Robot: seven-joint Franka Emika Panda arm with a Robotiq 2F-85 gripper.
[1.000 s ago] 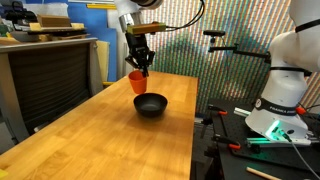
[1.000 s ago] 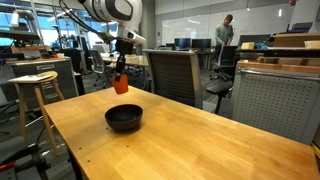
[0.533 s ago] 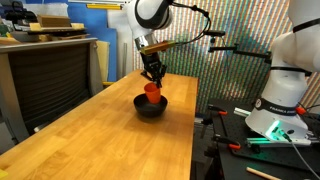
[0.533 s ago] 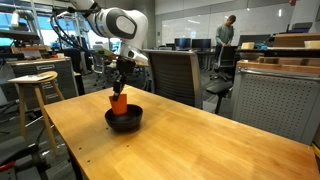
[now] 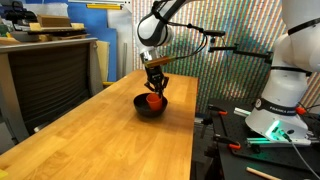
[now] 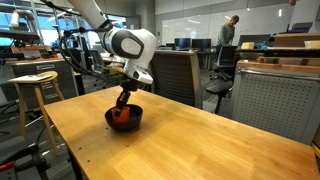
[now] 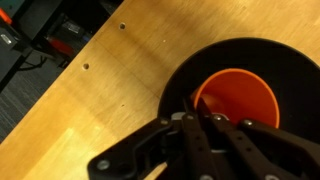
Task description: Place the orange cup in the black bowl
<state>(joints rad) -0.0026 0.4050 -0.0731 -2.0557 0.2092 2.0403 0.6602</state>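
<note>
My gripper should open now. The orange cup is inside the black bowl's rim, so the cup would end up in the bowl.
The orange cup (image 5: 153, 99) stands upright inside the black bowl (image 5: 141, 108) on the wooden table, as both exterior views show; it is also visible there (image 6: 121, 115) in its bowl (image 6: 136, 122). My gripper (image 5: 155, 90) points down at a slant over the bowl (image 6: 124, 104). In the wrist view the cup (image 7: 242, 95) fills the middle of the bowl (image 7: 188, 72). The fingers (image 7: 200, 121) are pinched close together on the cup's near rim. The cup's base is hidden.
The wooden table (image 5: 90, 135) stretches toward the camera. A grey cabinet (image 5: 45, 75) stands beside it. A white robot base (image 5: 283, 100) sits past the table's edge. A stool (image 6: 35, 80) and a black office chair (image 6: 176, 72) stand behind the table.
The gripper carried the orange cup from beside and above the bowl to over it, then lowered it. The cup now sits inside the bowl.
</note>
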